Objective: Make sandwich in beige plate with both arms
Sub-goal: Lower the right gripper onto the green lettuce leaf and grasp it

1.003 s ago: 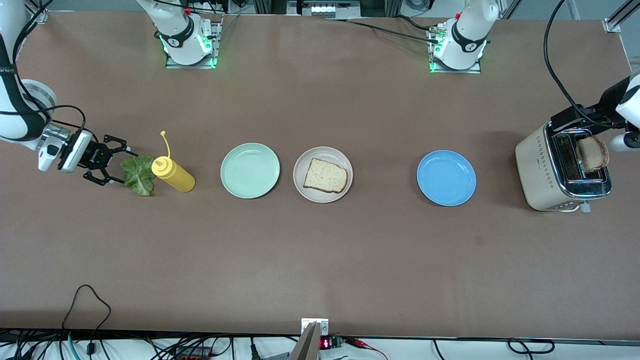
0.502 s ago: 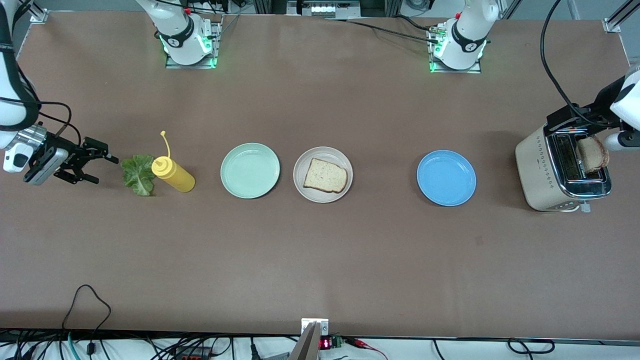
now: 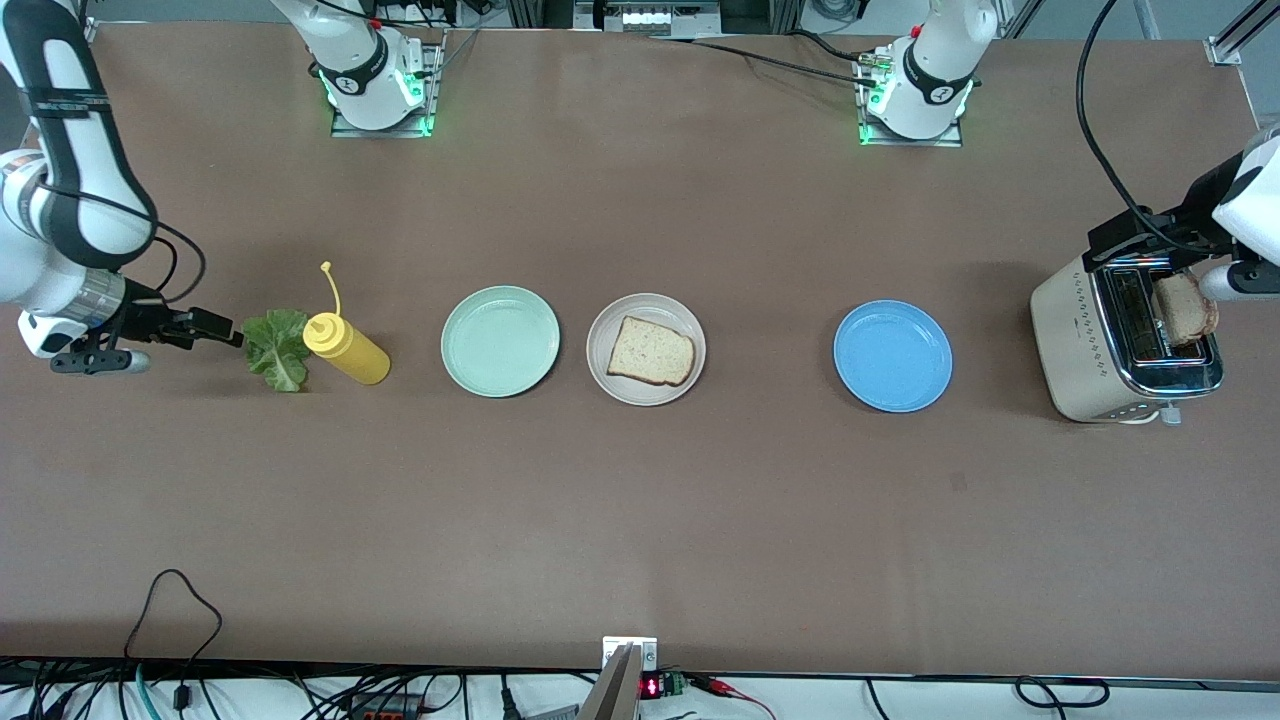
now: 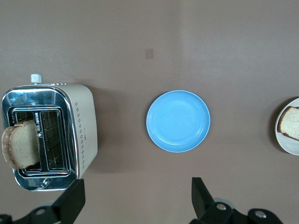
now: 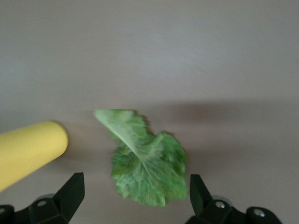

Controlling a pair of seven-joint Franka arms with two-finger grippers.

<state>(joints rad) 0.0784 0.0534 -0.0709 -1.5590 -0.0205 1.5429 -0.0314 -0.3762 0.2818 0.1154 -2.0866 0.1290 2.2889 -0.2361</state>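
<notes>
I need to lay the lettuce leaf over the bread slice on the beige plate, so my right gripper will next grab it by its broad ruffled edge [image 5: 156, 193].
One bread slice [image 3: 650, 350] lies on the beige plate [image 3: 600, 372]. A second, toasted slice [image 3: 1185, 308] stands in the toaster [image 3: 1085, 350]. The lettuce leaf [image 3: 277, 347] lies on the table beside a yellow squeeze bottle [image 3: 345, 348]. My right gripper [image 3: 212, 328] is open and empty, low over the table at the leaf's edge; in the right wrist view the leaf [image 5: 142, 158] lies just ahead of the gripper [image 5: 135, 198]. My left gripper [image 3: 1135, 238] is open and empty above the toaster's edge. The left wrist view shows it [image 4: 135, 198], the toaster [image 4: 79, 126] and its slice [image 4: 21, 150].
A mint green plate [image 3: 500, 341] sits beside the beige plate toward the right arm's end. A blue plate [image 3: 892, 356] sits between the beige plate and the toaster, and shows in the left wrist view [image 4: 178, 121]. The yellow bottle [image 5: 28, 151] lies close beside the leaf.
The right arm has swung its wrist round; its gripper drew back from the lettuce. The left gripper shifted slightly over the toaster.
</notes>
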